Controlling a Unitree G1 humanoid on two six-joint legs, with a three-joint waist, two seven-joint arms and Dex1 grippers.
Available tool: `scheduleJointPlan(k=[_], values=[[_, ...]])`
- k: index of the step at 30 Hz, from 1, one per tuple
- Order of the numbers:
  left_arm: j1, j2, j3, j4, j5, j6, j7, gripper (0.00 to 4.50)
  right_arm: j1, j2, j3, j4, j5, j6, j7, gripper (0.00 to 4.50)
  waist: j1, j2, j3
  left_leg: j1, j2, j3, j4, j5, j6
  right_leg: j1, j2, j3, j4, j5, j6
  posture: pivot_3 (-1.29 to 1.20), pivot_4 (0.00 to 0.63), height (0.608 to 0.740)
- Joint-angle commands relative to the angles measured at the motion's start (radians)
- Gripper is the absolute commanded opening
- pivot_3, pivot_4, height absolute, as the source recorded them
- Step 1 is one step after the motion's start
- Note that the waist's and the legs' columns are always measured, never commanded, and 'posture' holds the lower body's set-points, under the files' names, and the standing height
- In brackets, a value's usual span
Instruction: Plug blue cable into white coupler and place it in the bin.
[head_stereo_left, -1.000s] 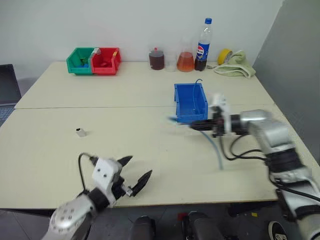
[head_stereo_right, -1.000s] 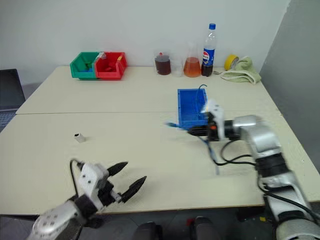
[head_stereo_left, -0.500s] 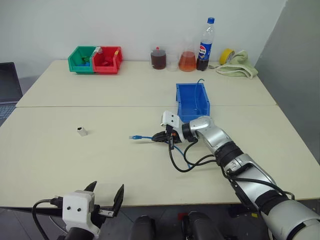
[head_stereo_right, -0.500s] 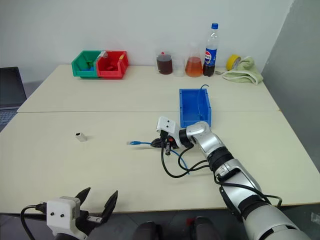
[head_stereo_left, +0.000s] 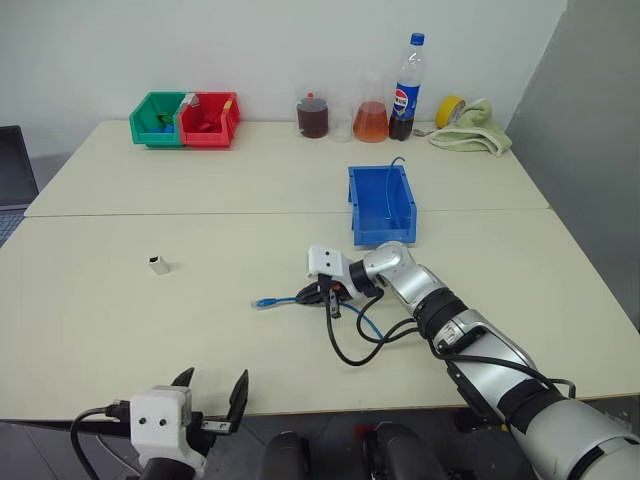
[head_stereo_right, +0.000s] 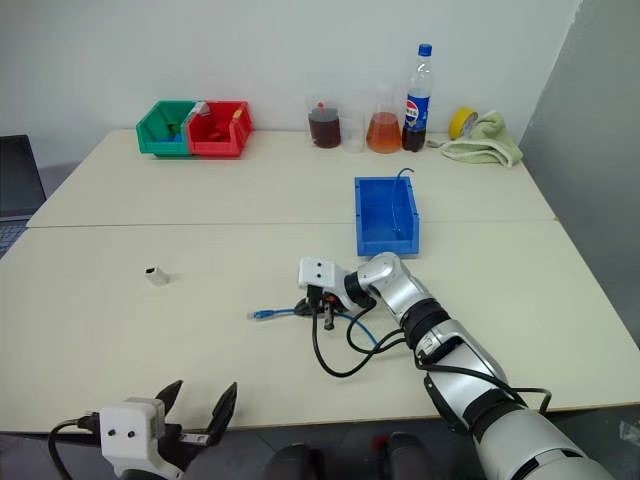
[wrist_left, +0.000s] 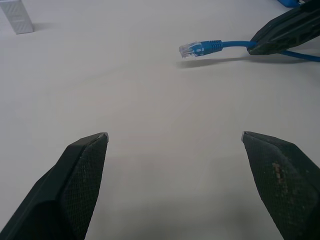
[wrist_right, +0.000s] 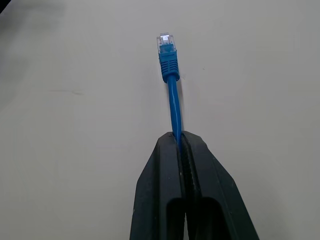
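Observation:
The blue cable's plug (head_stereo_left: 264, 302) (wrist_right: 168, 61) is just above the table ahead of my fingers. The cable would drop slightly and rest there if I opened my right gripper now, so it is ready to release.
The blue cable (head_stereo_left: 283, 299) lies low over the table's middle, its clear plug (wrist_right: 166, 44) pointing left. My right gripper (head_stereo_left: 320, 295) is shut on it a short way behind the plug, and the rest of the cable trails back under the arm. Far to the left of the plug, the small white coupler (head_stereo_left: 158, 265) stands alone on the table. The blue bin (head_stereo_left: 380, 233) sits behind my right arm. At the table's near edge my left gripper (head_stereo_left: 213, 379) is open, holding nothing; its wrist view shows the coupler (wrist_left: 17, 17) and the plug (wrist_left: 200, 48) well ahead.
A green and a red bin (head_stereo_left: 185, 118) stand at the back left. Flasks of liquid (head_stereo_left: 371, 122), a cola bottle (head_stereo_left: 404, 92), a yellow tape roll (head_stereo_left: 448, 108) and a towel (head_stereo_left: 475, 128) line the back. A black robot cable (head_stereo_left: 345, 350) loops beside my right arm.
My right gripper has carried the blue cable left from in front of the bin and down toward the table. My left gripper has drawn back and sunk to the near edge, staying open.

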Motion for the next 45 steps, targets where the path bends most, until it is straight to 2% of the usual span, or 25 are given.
scheduleJointPlan(k=[1,4,12,16,18,19,25,30,34,37,41,45], values=[[-0.012,0.018,-0.003,-0.006,-0.007,-0.009,-0.003,4.50,-0.015,0.010,-0.009,-0.011,-0.010,0.000,0.007,0.24,0.000,0.000,0.000,0.000,0.000,0.000,0.000,0.000,0.000,0.000,0.000,0.000,0.000,0.000,0.000,0.00,0.150,0.740],[-0.022,0.029,-0.003,0.001,-0.014,-0.003,-0.005,4.50,-0.007,0.008,-0.011,-0.020,-0.016,0.010,0.013,0.87,0.000,0.000,0.000,0.000,0.000,0.000,0.000,0.000,0.000,0.000,0.000,0.000,0.000,0.000,0.000,0.00,0.150,0.740],[-0.067,0.064,-0.002,0.019,-0.033,0.021,-0.018,4.50,0.002,-0.017,-0.031,-0.079,0.002,0.061,0.034,2.97,0.001,0.000,0.000,0.000,0.000,0.000,0.000,0.000,0.000,0.000,0.000,0.000,0.000,0.000,0.000,0.00,0.150,0.740],[-0.090,0.089,0.017,0.025,-0.050,0.033,-0.027,4.50,0.017,-0.045,-0.058,-0.150,0.024,0.116,0.049,3.81,0.001,0.000,0.000,0.000,0.000,0.000,0.000,0.000,0.000,0.000,0.000,0.000,0.000,0.000,0.000,0.00,0.150,0.740],[-0.102,0.103,0.029,0.027,-0.058,0.039,-0.034,4.50,0.026,-0.058,-0.066,-0.188,0.036,0.147,0.054,4.37,0.001,0.000,0.000,0.000,0.000,0.000,-0.001,0.000,0.000,-0.001,0.000,0.000,0.000,0.000,0.000,0.00,0.150,0.740],[-0.111,0.115,0.037,0.026,-0.065,0.046,-0.038,4.50,0.036,-0.070,-0.074,-0.224,0.048,0.175,0.060,4.47,0.001,0.000,0.000,0.000,0.000,0.000,-0.001,0.000,0.000,-0.001,0.000,0.000,0.000,0.000,0.000,0.00,0.150,0.740],[-0.177,0.209,0.102,0.023,-0.118,0.094,-0.087,4.50,0.102,-0.146,-0.131,-0.468,0.134,0.373,0.072,4.47,0.003,0.000,0.000,-0.001,0.000,-0.001,-0.001,0.000,0.000,-0.001,0.000,-0.001,0.000,0.000,0.000,0.00,0.150,0.740],[-0.270,0.343,0.171,0.049,-0.195,0.170,-0.179,4.50,0.163,-0.218,-0.172,-0.620,0.221,0.484,0.094,4.47,0.004,0.000,0.000,-0.001,0.000,-0.002,0.000,0.000,0.000,-0.001,0.000,-0.002,0.001,0.000,0.000,0.00,0.150,0.740],[-0.367,0.489,0.200,0.110,-0.264,0.247,-0.299,4.50,0.221,-0.273,-0.209,-0.737,0.298,0.573,0.104,4.47,0.004,0.000,0.000,-0.001,0.000,-0.002,0.000,0.000,0.000,-0.001,0.000,-0.002,0.001,0.000,0.000,0.00,0.150,0.740],[-0.436,0.587,0.198,0.164,-0.301,0.276,-0.396,4.50,0.259,-0.316,-0.217,-0.829,0.349,0.626,0.113,4.47,0.004,0.001,0.001,-0.001,0.000,-0.002,-0.001,0.000,0.000,-0.001,0.000,-0.002,0.000,0.000,0.000,0.00,0.150,0.740],[-0.652,0.764,0.142,0.376,-0.338,0.295,-0.635,4.50,0.314,-0.376,-0.242,-0.991,0.462,0.730,0.133,4.47,0.006,0.002,0.002,-0.001,0.001,-0.002,-0.001,0.000,0.000,-0.001,0.001,-0.003,0.000,0.000,0.000,0.00,0.150,0.740],[-0.830,0.837,0.026,0.572,-0.267,0.215,-0.797,4.50,0.337,-0.412,-0.246,-1.059,0.523,0.772,0.129,4.47,0.004,0.004,0.003,-0.001,0.000,-0.001,-0.001,0.000,0.000,-0.001,0.001,-0.002,0.000,0.000,0.000,0.00,0.150,0.740]])
